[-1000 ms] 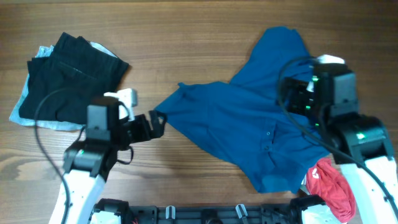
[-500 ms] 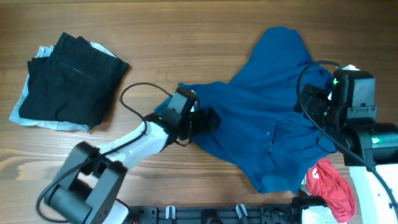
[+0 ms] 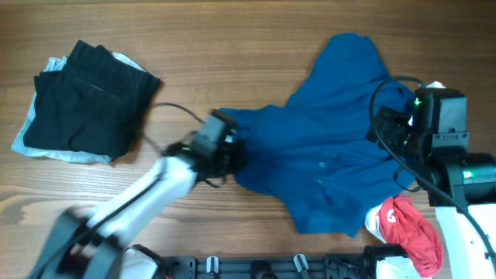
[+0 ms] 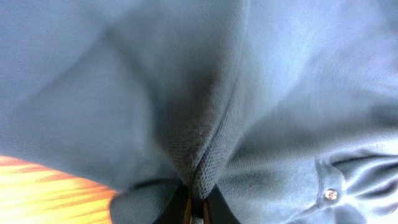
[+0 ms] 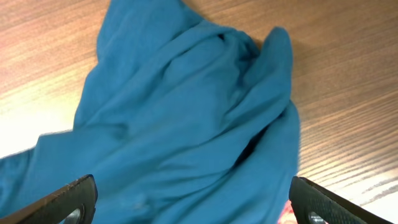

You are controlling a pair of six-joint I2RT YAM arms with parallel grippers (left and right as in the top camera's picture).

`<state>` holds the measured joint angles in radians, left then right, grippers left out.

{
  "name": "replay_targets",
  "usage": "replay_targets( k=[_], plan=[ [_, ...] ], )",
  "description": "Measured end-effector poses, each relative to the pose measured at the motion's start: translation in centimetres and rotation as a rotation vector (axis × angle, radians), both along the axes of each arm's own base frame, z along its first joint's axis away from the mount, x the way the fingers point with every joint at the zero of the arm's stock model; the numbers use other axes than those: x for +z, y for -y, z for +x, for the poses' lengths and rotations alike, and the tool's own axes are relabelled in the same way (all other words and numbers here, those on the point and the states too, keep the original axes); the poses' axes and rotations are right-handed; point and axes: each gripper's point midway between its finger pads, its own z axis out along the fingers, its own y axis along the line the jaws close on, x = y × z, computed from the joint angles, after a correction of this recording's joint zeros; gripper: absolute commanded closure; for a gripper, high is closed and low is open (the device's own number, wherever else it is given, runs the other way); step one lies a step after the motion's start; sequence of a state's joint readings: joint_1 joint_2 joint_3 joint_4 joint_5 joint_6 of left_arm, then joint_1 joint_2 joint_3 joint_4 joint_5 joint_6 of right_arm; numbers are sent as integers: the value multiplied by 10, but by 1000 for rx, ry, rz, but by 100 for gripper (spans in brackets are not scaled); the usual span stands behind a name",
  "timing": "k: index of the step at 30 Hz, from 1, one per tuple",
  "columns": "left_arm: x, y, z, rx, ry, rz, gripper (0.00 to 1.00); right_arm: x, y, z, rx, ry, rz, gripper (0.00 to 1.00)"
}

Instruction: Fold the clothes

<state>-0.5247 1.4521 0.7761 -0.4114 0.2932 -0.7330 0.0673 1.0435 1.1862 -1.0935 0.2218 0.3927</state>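
My right gripper should grab the red and white cloth next, beside the deep-blue shirt my left gripper is pinching, to pull it clear of that shirt.
The deep-blue shirt lies crumpled across the middle and right of the table. My left gripper is at its left end, shut on a pinched fold of blue cloth. That cloth fills the left wrist view, with a button at the lower right. My right gripper hovers over the shirt's right side, open, its fingertips far apart above the blue cloth. A folded black garment rests on a pale blue one at the far left.
A white-and-red garment lies bunched at the lower right, beside the right arm's base. Bare wooden table runs along the back and between the black pile and the shirt. Arm cables loop over the shirt's right part.
My left arm has reached right onto the shirt's left end and shut on a fold. The shirt's lower edge has drawn left. The right arm shifted slightly right, then stayed.
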Motion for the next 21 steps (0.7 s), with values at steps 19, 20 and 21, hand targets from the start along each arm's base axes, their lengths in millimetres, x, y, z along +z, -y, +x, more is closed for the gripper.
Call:
replay_targets(
  k=[19, 20, 21],
  plan=[
    [39, -111, 7, 206, -87, 54, 9, -56, -20, -24, 98, -306, 71, 1],
    [36, -95, 1, 147, -100, 50, 11, -65, -24, -29, 113, -339, 91, 1],
    [33, -80, -6, 88, -113, 50, 13, -75, -28, -34, 127, -371, 112, 2]
  ],
)
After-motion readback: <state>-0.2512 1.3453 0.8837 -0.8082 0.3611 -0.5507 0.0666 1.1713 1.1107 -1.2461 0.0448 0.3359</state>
